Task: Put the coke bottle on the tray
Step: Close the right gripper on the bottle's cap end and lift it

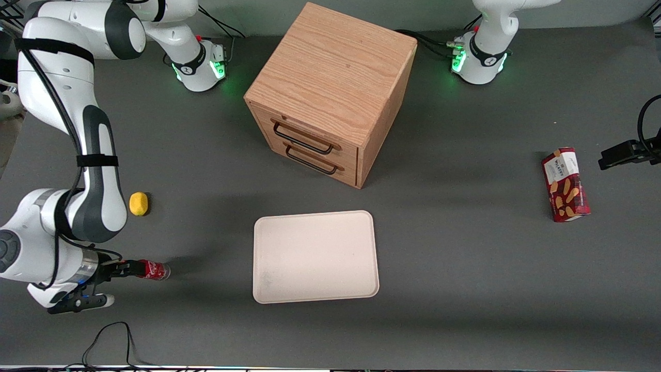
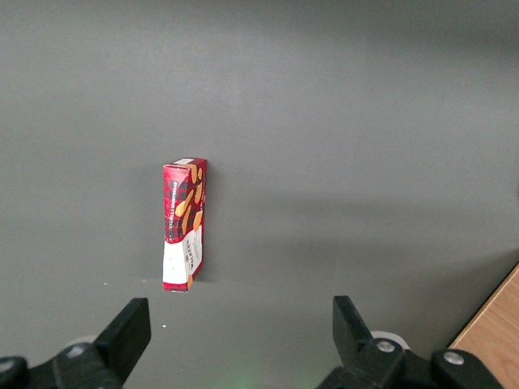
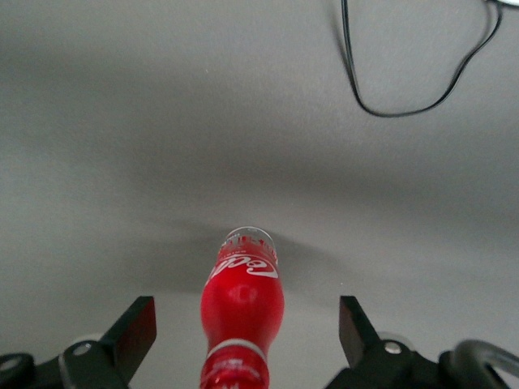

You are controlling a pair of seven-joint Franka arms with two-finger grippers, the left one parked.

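The coke bottle (image 1: 154, 270) needs to go on the tray (image 1: 315, 258), so my gripper should pick it up next by the bottle's cap end.
The coke bottle (image 1: 154, 270) stands upright on the grey table at the working arm's end, silvery base down. The cream-white tray (image 1: 315, 258) lies flat and holds nothing, nearer the front camera than the wooden cabinet. My gripper (image 1: 126, 269) is low over the table at the bottle's cap end. In the right wrist view the bottle (image 3: 243, 304) stands between the two black fingers (image 3: 138, 324), with clear gaps on both sides. The gripper (image 3: 246, 318) is open around the bottle's neck and is not touching it.
A wooden two-drawer cabinet (image 1: 330, 88) stands farther from the camera than the tray. A yellow lemon (image 1: 139, 203) lies beside my arm. A red biscuit box (image 1: 565, 184) lies toward the parked arm's end (image 2: 185, 233). A black cable (image 1: 111, 341) loops near the table's front edge (image 3: 405, 89).
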